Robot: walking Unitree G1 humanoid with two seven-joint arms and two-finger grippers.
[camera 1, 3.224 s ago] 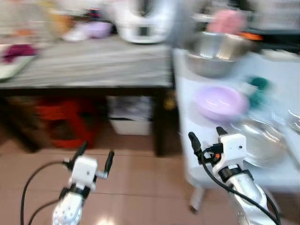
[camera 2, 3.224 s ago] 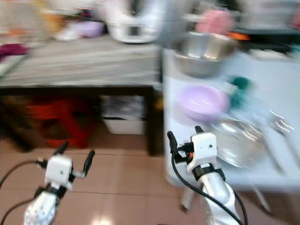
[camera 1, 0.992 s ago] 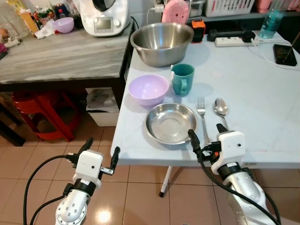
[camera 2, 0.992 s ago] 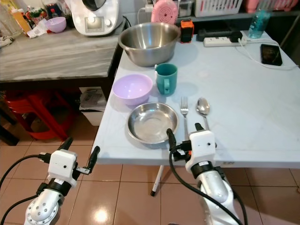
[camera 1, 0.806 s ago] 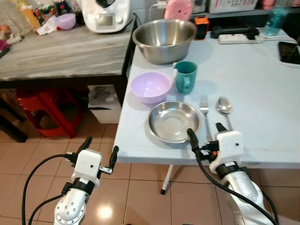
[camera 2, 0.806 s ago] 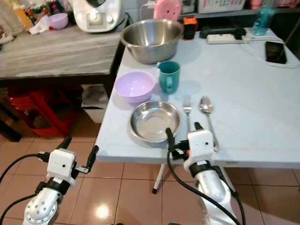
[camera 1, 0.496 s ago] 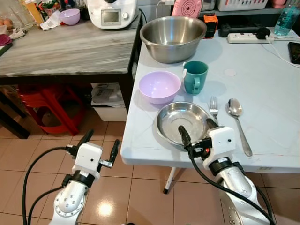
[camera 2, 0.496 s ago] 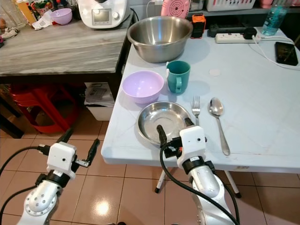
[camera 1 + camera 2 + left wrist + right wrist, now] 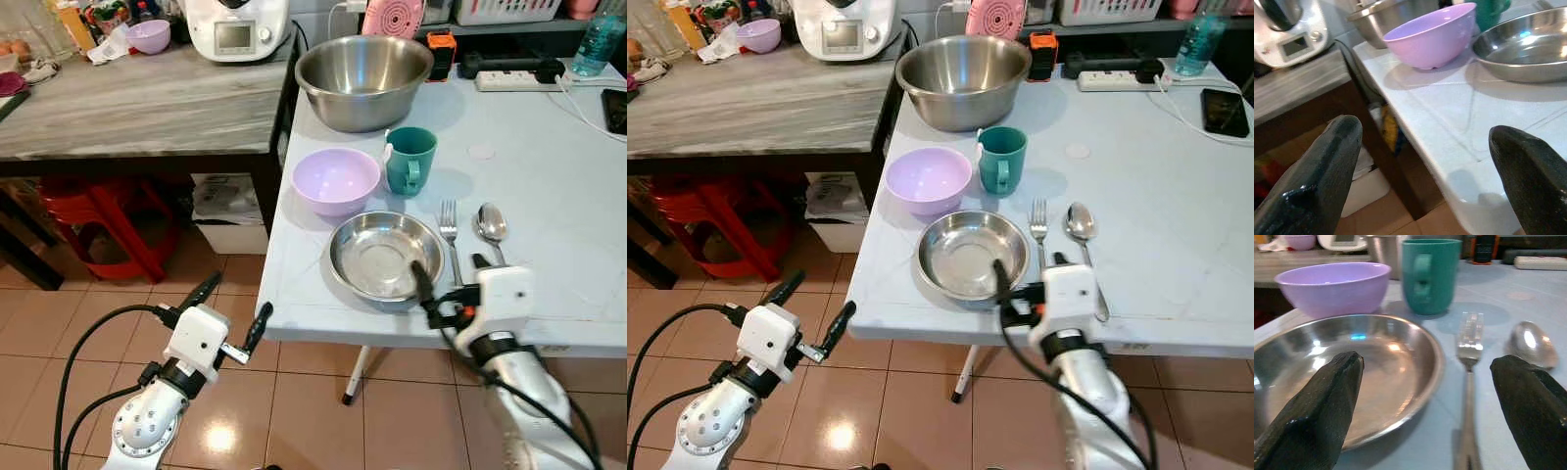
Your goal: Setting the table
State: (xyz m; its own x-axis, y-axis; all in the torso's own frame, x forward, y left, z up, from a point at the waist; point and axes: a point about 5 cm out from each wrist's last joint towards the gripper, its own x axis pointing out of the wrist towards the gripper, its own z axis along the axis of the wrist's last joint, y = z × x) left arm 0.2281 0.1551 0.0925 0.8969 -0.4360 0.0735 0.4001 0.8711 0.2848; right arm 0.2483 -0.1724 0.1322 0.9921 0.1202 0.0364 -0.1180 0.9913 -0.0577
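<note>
I need to set the table. My right gripper should next take hold of the steel plate [image 9: 384,257] by its raised rim [image 9: 431,260].
A white table [image 9: 558,166] holds a steel plate [image 9: 384,257] near its front edge. Right of the plate lie a fork [image 9: 451,233] and a spoon [image 9: 490,225]. Behind it stand a lilac bowl [image 9: 336,179], a teal mug [image 9: 409,160] and a large steel bowl [image 9: 363,67]. My right gripper [image 9: 451,274] hovers open at the table's front edge, one finger over the plate's right rim and the other beside the fork [image 9: 1469,338]. My left gripper [image 9: 232,308] is open and empty, just above table height at the table's front left corner [image 9: 1469,196].
A grey counter [image 9: 137,98] with a white appliance [image 9: 238,24] adjoins the table on the left. A red stool [image 9: 108,225] and a white box [image 9: 230,211] sit under it. A power strip [image 9: 519,78], phone [image 9: 617,108] and bottle [image 9: 595,44] lie at the back.
My right gripper has slid right along the table's front edge, from the plate's front rim toward the fork. My left gripper has drifted right, closer to the table corner.
</note>
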